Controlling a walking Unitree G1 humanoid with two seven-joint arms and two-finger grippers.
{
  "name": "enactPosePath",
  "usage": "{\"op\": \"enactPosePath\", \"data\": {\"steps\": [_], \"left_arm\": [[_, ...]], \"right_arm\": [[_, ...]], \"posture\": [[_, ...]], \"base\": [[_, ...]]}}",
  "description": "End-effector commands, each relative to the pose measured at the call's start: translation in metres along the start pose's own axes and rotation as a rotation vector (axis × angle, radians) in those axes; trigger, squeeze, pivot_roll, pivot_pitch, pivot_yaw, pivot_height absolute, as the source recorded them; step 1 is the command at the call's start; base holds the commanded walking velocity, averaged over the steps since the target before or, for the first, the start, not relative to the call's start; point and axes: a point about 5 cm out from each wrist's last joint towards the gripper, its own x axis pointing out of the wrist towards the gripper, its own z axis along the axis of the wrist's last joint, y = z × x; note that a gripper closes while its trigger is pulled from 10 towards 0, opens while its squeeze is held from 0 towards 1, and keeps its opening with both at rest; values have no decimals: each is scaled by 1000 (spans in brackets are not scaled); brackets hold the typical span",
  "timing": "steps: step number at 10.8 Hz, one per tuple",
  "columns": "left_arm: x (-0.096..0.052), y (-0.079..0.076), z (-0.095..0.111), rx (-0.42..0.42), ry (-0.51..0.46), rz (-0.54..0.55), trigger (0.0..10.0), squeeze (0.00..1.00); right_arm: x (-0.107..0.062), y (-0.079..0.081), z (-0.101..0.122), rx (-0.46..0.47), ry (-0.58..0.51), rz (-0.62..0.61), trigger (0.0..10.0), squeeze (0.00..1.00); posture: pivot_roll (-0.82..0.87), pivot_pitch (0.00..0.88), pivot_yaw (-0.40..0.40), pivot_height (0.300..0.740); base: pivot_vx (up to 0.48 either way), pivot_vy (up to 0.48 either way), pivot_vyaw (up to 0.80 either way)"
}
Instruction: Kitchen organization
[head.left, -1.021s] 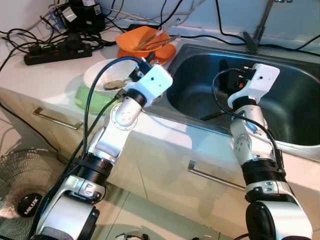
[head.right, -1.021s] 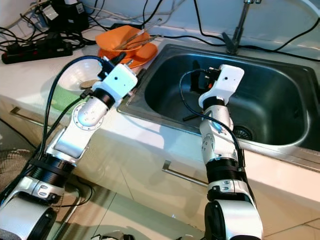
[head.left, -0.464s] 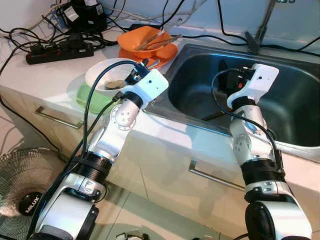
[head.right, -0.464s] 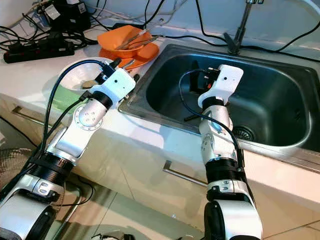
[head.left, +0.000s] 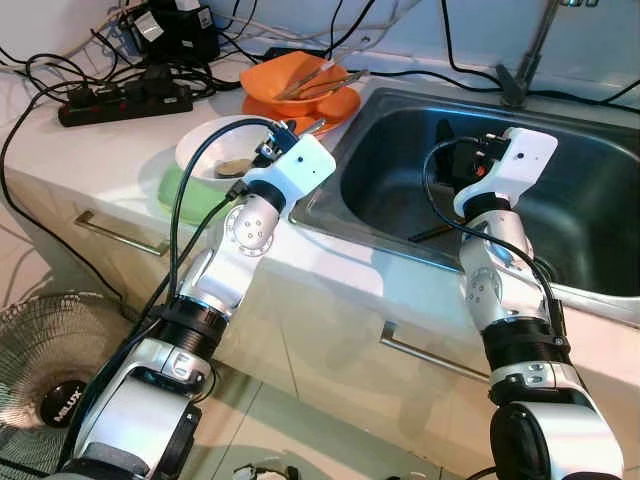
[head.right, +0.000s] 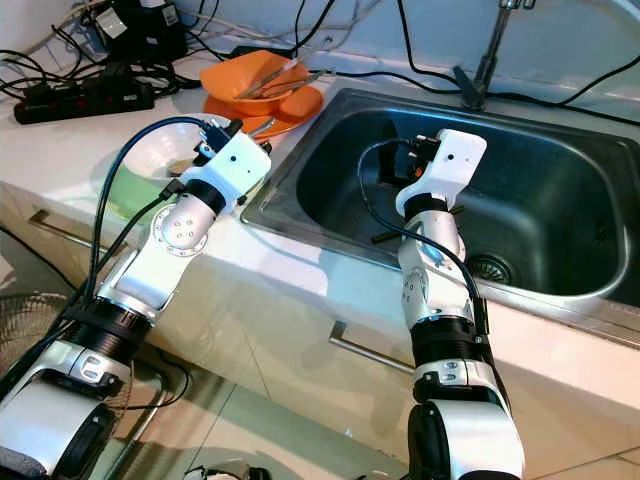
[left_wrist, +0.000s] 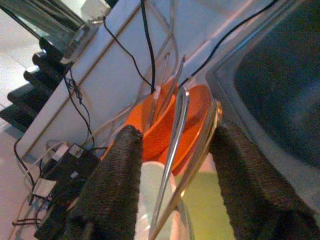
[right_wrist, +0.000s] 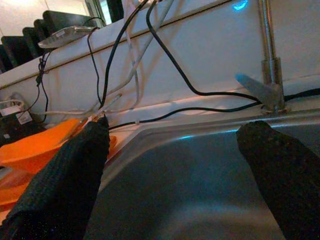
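Note:
Next, my left gripper grabs the brass spoon by the handle rising above the white bowl's rim (left_wrist: 202, 145), since the white bowl's side surrounds the spoon's lower end.
My left gripper (head.left: 272, 150) hovers partly closed at the rim of a white bowl (head.left: 210, 150) that sits on a green plate (head.left: 175, 192). In the left wrist view its fingers (left_wrist: 117, 175) stand apart, and thin metal utensils (left_wrist: 175, 135) run between them from the white bowl, in front of an orange bowl (head.left: 290, 72) on an orange plate (head.left: 335, 105). I cannot tell whether the fingers touch the utensils. My right gripper (head.left: 452, 165) hangs open over the steel sink (head.left: 590, 190), with nothing between its fingers (right_wrist: 75, 170).
A dark utensil (head.left: 432, 232) lies in the sink basin, and the faucet (head.left: 525, 55) stands behind it. A power strip (head.left: 125, 100) and tangled cables crowd the back left of the counter. Drawer handles (head.left: 120, 232) line the cabinet front, and a fan (head.left: 45, 350) stands on the floor.
My left gripper has drawn slightly left, toward the white bowl. The camera has shifted a little. The right arm has stayed still.

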Motion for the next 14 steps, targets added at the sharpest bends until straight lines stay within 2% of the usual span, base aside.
{"op": "enactPosePath", "data": {"steps": [1,6,12,14], "left_arm": [[4,5,4,10,-4,16,0,0],[4,3,5,2,-12,4,0,0],[4,2,5,4,-14,-4,0,0],[4,15,12,129,-27,42,0,0]], "right_arm": [[3,4,6,12,-20,8,10000,0],[2,8,5,5,-22,26,10000,0],[2,5,3,12,-15,5,10000,0],[2,4,3,13,-16,4,10000,0]], "posture": [[43,23,48,740],[47,29,48,740],[48,28,49,740],[49,28,48,740]], "base": [[0,0,0],[0,0,0],[0,0,0],[0,0,0]]}}
